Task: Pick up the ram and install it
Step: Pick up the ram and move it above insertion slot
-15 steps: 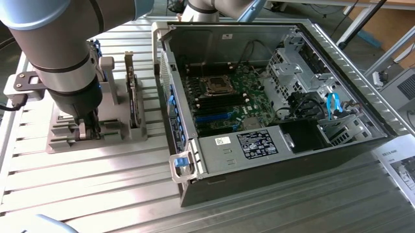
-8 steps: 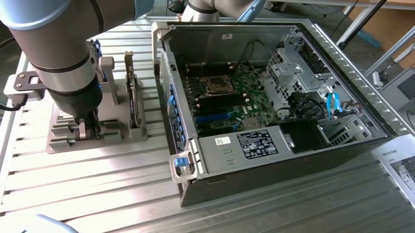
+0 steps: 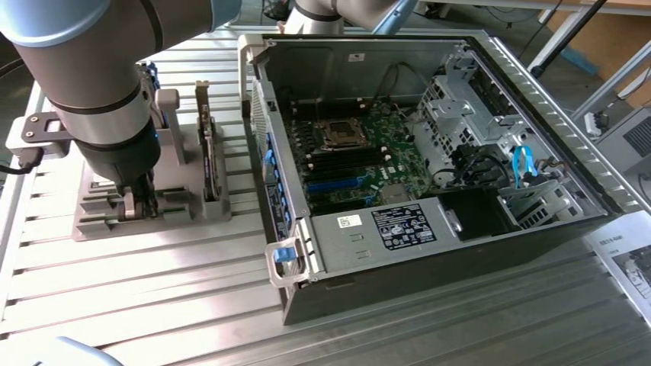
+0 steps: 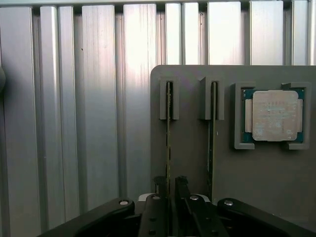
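Note:
The holder's slotted posts hold the ram near its ends. My gripper will next pinch the ram by the bare long edge (image 4: 168,183) between those posts.
Two thin green sticks stand on edge in the slots of a grey holder (image 4: 261,182). In the wrist view, the ram (image 4: 169,133) runs straight between my black fingers (image 4: 158,187), one on each side with a thin gap. My gripper (image 4: 169,185) is open around that end of it. The second stick (image 4: 212,133) stands parallel in the neighbouring slot. From the exterior view, my gripper (image 3: 137,202) is down in the holder (image 3: 102,225) at the left, with the arm hiding the ram there. The other stick (image 3: 209,149) stands upright beside it.
A processor chip (image 4: 274,116) lies in its own recess on the holder. The open computer case (image 3: 508,84) lies to the exterior view's right, its motherboard (image 3: 356,152) and dark memory slots (image 3: 305,152) exposed. Everything rests on a ribbed aluminium table (image 3: 152,305).

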